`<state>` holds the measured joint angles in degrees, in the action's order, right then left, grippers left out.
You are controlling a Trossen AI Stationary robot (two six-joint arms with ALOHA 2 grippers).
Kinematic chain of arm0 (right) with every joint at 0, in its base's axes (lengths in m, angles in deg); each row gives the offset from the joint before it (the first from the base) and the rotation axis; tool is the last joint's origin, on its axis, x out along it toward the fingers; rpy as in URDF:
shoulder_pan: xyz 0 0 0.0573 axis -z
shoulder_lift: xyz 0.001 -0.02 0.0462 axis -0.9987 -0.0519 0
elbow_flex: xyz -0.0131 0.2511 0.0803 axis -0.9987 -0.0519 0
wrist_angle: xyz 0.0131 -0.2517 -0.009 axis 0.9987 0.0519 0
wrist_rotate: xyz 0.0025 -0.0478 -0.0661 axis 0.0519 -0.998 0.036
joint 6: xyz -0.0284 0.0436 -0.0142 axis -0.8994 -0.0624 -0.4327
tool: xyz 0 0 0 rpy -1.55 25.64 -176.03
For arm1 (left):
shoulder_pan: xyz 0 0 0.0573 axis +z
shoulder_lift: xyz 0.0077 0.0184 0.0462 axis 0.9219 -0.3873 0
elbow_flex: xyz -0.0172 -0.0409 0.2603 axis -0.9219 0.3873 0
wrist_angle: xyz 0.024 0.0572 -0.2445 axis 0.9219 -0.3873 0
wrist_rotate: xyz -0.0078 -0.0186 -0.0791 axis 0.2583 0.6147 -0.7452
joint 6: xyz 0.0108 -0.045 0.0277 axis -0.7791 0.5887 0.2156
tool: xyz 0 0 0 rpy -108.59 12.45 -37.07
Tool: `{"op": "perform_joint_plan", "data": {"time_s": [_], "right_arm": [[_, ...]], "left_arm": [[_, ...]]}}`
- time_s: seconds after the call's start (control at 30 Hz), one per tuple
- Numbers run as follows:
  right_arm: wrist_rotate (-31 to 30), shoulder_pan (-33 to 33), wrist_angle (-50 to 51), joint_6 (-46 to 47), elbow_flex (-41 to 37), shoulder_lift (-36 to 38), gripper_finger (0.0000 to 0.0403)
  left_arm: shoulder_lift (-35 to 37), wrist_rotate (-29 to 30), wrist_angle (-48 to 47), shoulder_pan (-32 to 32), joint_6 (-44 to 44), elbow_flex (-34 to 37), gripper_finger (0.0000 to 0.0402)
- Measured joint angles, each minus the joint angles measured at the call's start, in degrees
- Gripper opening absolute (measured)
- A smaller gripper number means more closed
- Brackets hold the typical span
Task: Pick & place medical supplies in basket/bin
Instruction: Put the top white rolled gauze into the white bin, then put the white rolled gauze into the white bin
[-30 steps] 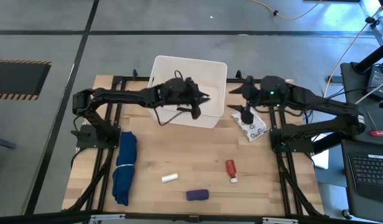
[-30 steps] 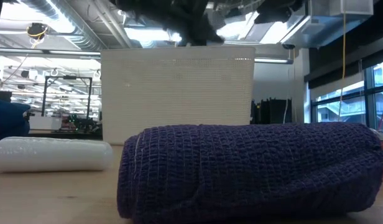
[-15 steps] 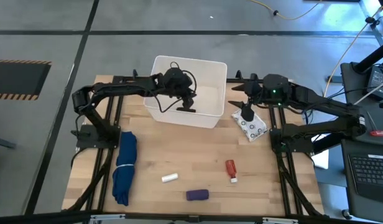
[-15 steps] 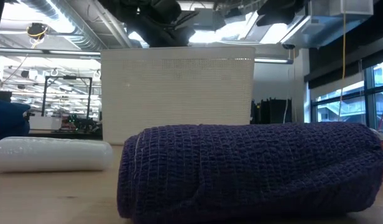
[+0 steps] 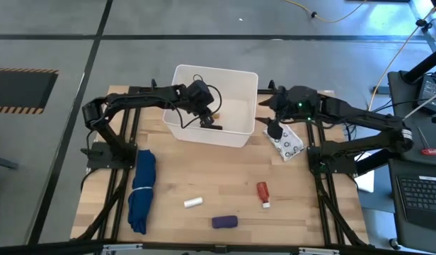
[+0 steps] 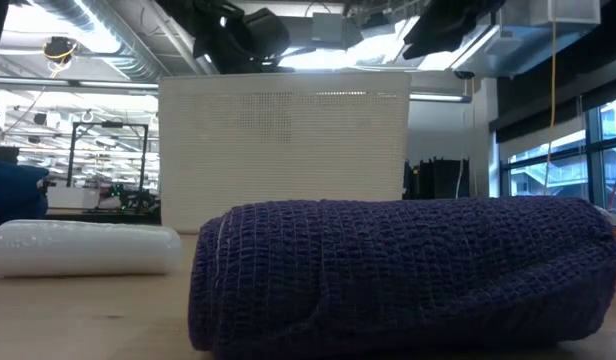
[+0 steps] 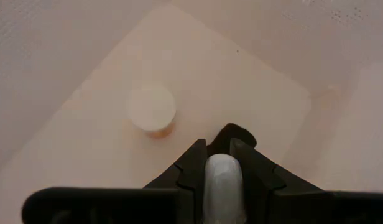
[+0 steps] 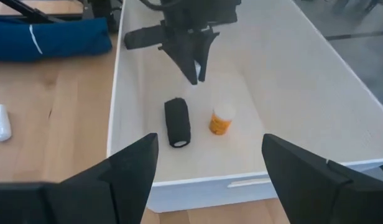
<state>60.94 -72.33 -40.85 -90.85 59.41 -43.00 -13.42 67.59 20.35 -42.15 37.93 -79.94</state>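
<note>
In the left wrist view the white roll [image 7: 224, 183] is over the bin's bottom, inside the bin's sides, so it is time for my left gripper to open.
My left gripper [image 5: 208, 119] reaches down into the white bin [image 5: 241, 79] and is shut on a small white roll [image 7: 222, 177]. The right wrist view shows it [image 8: 194, 67] above the bin's floor. On that floor an orange vial with a white cap [image 8: 221, 119] stands upright and a black oblong piece [image 8: 177, 122] lies flat. My right gripper [image 5: 273, 129] hovers open beside the bin's right wall, over the dotted blister pack [image 5: 287, 146], touching nothing. Another white roll [image 5: 194, 202], a red tube [image 5: 262, 193] and a purple roll [image 5: 224, 222] lie on the table. My left gripper pinches the white roll [image 7: 222, 180] between its two fingers, coming from above and pointing down. The roll sits short of the fingertips [image 8: 195, 73] and hangs clear above the bin's floor.
The long folded blue cloth [image 5: 141, 190] lies along the table's left side. The bin [image 6: 283, 150] stands at the table's far middle. In the low view the purple roll [image 6: 408, 270] fills the foreground with the white roll [image 6: 83, 248] to its left. Bare wood lies between the loose items.
My left gripper, shut on the white roll, has moved left and slightly nearer from over the bin's middle, and now stands deeper inside the bin. My right gripper has shifted slightly left toward the bin.
</note>
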Motion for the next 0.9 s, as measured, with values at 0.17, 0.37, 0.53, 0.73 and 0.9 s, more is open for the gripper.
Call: {"op": "perform_joint_plan", "data": {"time_s": [0.17, 0.37, 0.53, 0.73, 0.9], "right_arm": [[0.0, 0.0, 1.2, -0.2, 0.0, -0.6, 0.0289], [0.0, 0.0, 1.2, -0.4, 0.0, -0.5, 0.0289], [0.0, 0.0, 2.4, -0.5, 0.0, -0.5, 0.0289], [0.0, 0.0, 5.6, -0.5, -0.1, -0.5, 0.0289], [0.0, 0.0, 5.9, -0.5, -0.1, -0.5, 0.0289]], "left_arm": [[0.0, 2.4, 0.1, 0.0, 1.3, 0.0, 0.0083], [0.0, 2.5, 0.2, 0.0, 2.0, 0.0, 0.0123], [1.3, 2.6, 1.4, 0.3, 4.8, 0.0, 0.014], [5.0, 2.9, 1.6, 0.3, 4.5, 0.0, 0.0148], [8.4, 2.0, 1.6, 0.3, 3.3, 0.0, 0.0158]]}}
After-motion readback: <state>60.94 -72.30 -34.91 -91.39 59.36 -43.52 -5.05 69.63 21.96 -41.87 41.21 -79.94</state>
